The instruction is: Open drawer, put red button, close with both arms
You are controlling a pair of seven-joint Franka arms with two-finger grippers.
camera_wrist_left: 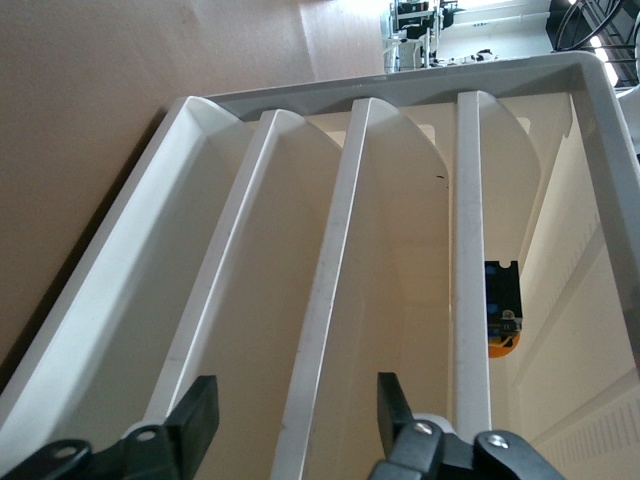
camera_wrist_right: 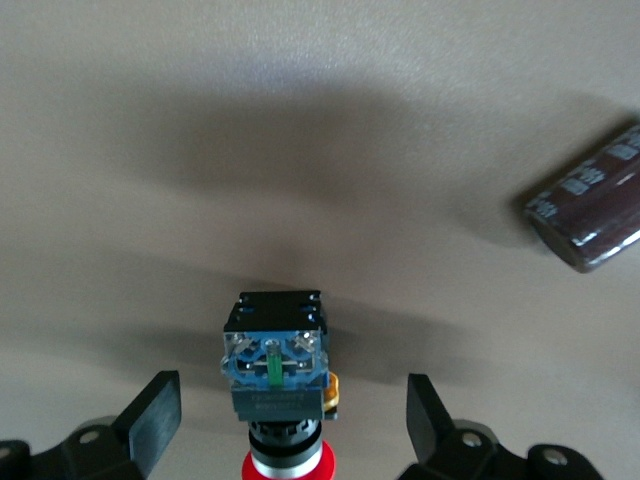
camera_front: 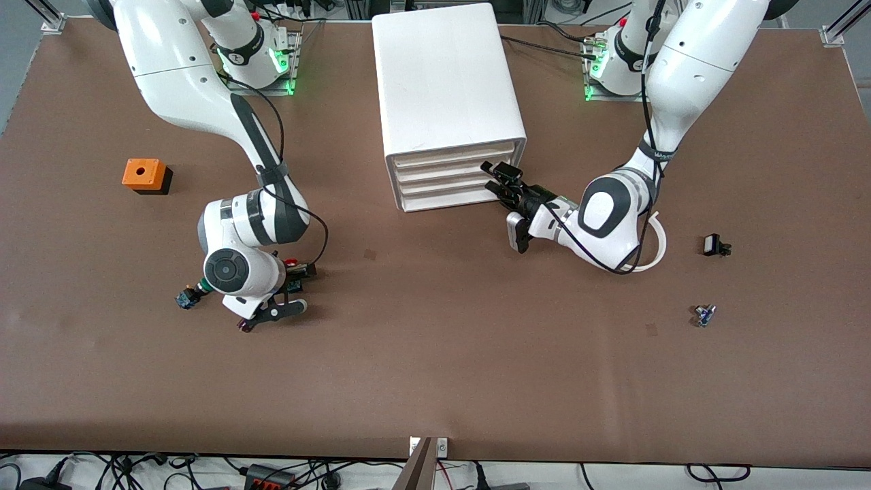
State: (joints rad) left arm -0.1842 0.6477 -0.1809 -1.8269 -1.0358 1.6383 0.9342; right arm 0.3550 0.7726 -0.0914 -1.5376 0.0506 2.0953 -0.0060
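Note:
The robot's right gripper next needs to grab the red button by its blue switch body, so that the button can go in the drawer.
The white cabinet (camera_front: 446, 75) stands mid-table with four drawers stacked in its front. My left gripper (camera_front: 500, 180) is open at the drawer fronts near the left arm's end. In the left wrist view (camera_wrist_left: 296, 408) one drawer's front lip (camera_wrist_left: 330, 330) runs between the spread fingers (camera_wrist_left: 200, 412), which do not touch it. The red button (camera_front: 291, 262) lies on the table on its side. My right gripper (camera_front: 294, 286) is low over it. In the right wrist view (camera_wrist_right: 292, 420) it is open, with the button (camera_wrist_right: 275, 370) between the fingers (camera_wrist_right: 155, 420), untouched.
A green-capped button (camera_front: 189, 297) lies beside the right arm's wrist. An orange box with a hole (camera_front: 145, 175) sits toward the right arm's end. A dark brown cylinder (camera_wrist_right: 590, 210) lies near the red button. Two small parts (camera_front: 714, 245) (camera_front: 704, 314) lie toward the left arm's end.

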